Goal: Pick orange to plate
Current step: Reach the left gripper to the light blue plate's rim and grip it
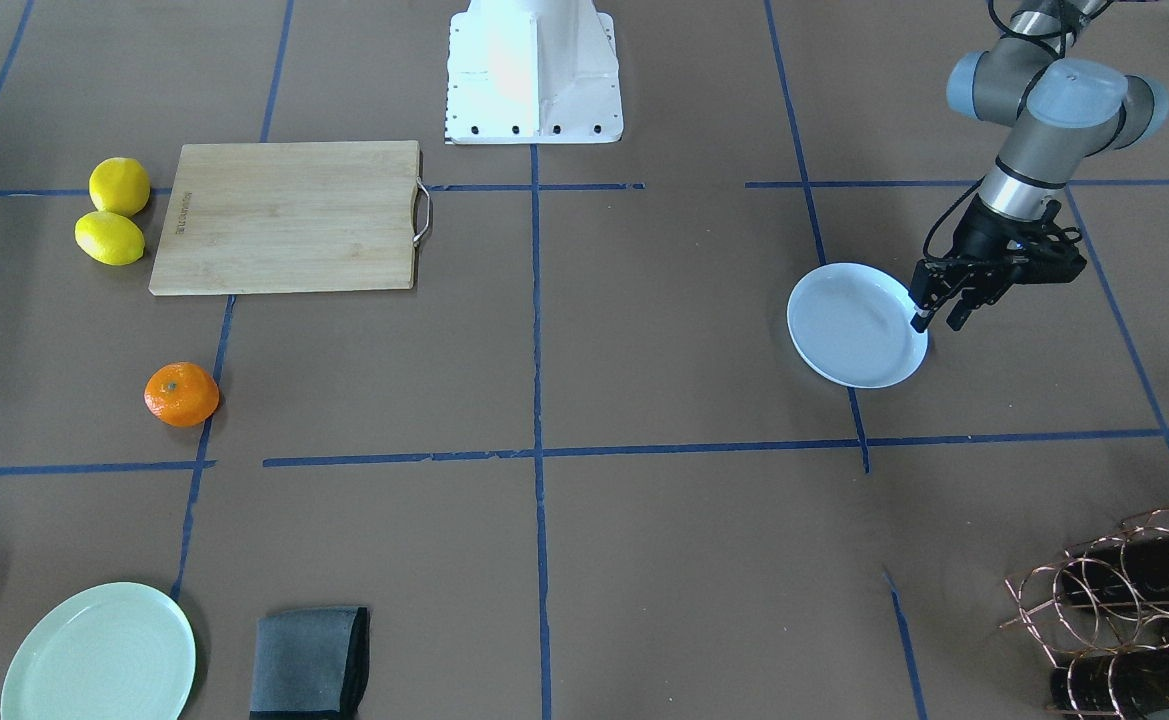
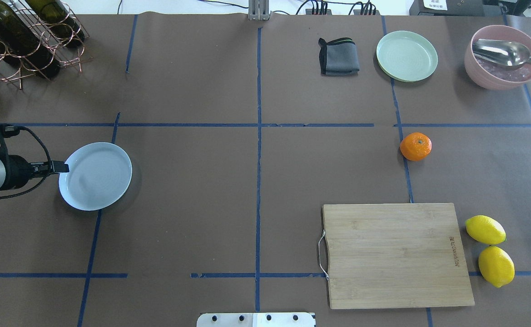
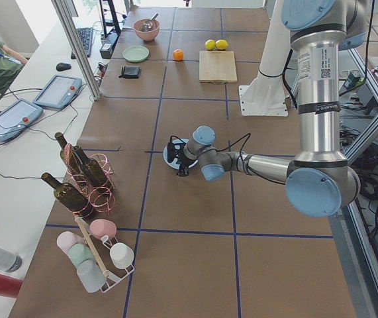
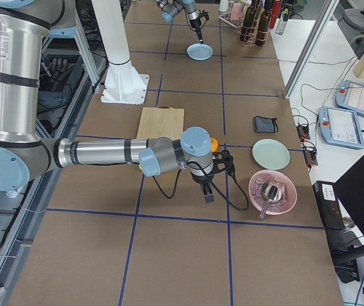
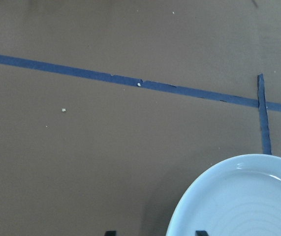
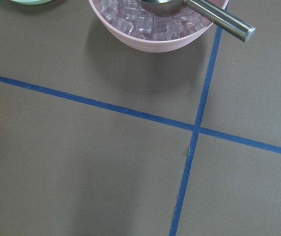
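My left gripper should grab the white plate by its rim (image 1: 922, 334) next, to bring it over for the orange (image 1: 181, 394).
The orange (image 1: 181, 394) (image 2: 415, 146) sits alone on the brown table, on a blue tape line, far from both grippers in the overhead view. The white plate (image 1: 849, 330) (image 2: 97, 177) lies flat on the robot's left side. My left gripper (image 1: 941, 322) (image 2: 63, 167) is open at the plate's outer rim. In the left wrist view the rim of the plate (image 5: 248, 201) runs between the two fingertips. The right gripper (image 4: 207, 194) shows only in the exterior right view, hanging near the orange (image 4: 214, 144). It is open.
A wooden cutting board (image 2: 394, 254) lies on the robot's right side, with two yellow lemons (image 2: 490, 245) beside it. A pale green plate (image 2: 407, 55), a folded grey cloth (image 2: 339, 56) and a pink bowl (image 2: 503, 61) with ice and a spoon line the far edge. A wine rack (image 2: 24, 41) stands far left.
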Available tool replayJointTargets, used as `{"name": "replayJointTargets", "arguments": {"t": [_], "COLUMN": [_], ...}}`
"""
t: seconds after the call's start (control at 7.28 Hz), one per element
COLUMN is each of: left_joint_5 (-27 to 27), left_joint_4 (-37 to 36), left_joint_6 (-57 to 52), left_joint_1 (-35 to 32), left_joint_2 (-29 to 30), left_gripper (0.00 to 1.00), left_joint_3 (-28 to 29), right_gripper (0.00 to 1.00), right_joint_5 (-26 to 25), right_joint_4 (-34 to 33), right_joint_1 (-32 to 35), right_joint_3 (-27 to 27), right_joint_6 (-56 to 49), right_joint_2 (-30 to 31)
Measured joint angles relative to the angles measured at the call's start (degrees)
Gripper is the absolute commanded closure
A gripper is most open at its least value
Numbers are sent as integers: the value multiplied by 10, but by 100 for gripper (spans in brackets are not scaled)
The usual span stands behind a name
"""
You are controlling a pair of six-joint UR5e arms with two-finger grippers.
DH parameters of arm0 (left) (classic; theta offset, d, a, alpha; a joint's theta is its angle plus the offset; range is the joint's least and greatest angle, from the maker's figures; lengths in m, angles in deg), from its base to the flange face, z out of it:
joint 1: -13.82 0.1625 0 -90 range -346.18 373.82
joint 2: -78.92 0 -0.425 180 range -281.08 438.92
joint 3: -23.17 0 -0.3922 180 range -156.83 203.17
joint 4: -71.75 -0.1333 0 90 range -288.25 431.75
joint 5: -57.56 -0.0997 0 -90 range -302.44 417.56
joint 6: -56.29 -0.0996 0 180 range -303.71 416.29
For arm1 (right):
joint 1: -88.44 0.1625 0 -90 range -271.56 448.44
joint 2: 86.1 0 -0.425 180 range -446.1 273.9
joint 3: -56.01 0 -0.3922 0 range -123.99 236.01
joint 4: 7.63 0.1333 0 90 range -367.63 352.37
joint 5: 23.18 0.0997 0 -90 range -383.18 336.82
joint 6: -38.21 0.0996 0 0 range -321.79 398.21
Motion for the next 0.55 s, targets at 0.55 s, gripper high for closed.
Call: {"name": "replayJointTargets", "arguments": {"t": [0.55], "left_joint_5": [-3], "left_joint_4": [-1], "left_joint_6": [0], "left_joint_1": [9], "left_joint_2": [6], "left_gripper": [100], "left_joint_3": [7], "right_gripper": [0], "right_joint_5": [0], "right_joint_4": [0], "right_joint_1": [0], "right_joint_3": [-1], "right_joint_6": [-1], "right_joint_2": [0]}}
